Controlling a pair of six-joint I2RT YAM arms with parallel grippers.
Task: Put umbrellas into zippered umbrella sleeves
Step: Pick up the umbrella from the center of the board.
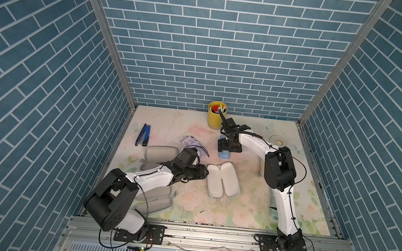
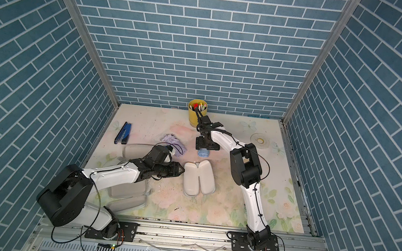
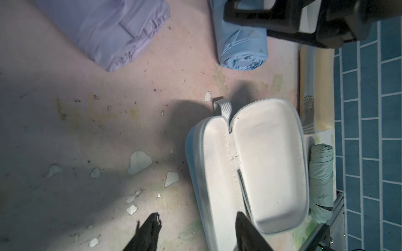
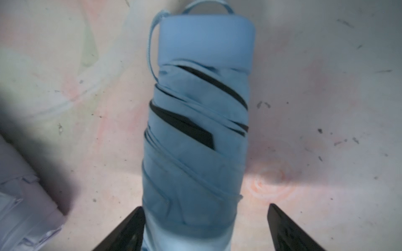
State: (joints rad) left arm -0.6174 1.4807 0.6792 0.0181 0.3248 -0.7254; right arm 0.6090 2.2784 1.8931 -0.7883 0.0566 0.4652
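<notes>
The light blue umbrella should go lengthwise into the open sleeve, so the robot's right gripper will next grab the umbrella's fabric roll across its sides to lay it in there.
The light blue umbrella (image 4: 200, 130) lies on the mat with its loop end away from my right gripper (image 4: 205, 214). That gripper is open and straddles the roll's near end; one finger touches the fabric, the other stands clear. In both top views it hangs over the umbrella (image 1: 224, 155) (image 2: 203, 153). An open sleeve (image 1: 223, 182) (image 3: 261, 165), grey-white inside, lies mid-mat. My left gripper (image 3: 199, 219) (image 1: 206, 173) is open at the sleeve's near side, one finger over its inside and one over the mat. A rumpled lilac umbrella (image 1: 192, 143) (image 3: 104, 30) lies behind.
A mint green umbrella (image 3: 321, 182) and a tan sleeve (image 3: 324, 87) lie beyond the open sleeve. Two more open sleeves (image 1: 160, 153) (image 1: 156, 202) sit partly under my left arm. A dark blue stapler (image 1: 143, 134), yellow pen cup (image 1: 217, 115) and tape roll (image 1: 277, 139) stand farther back.
</notes>
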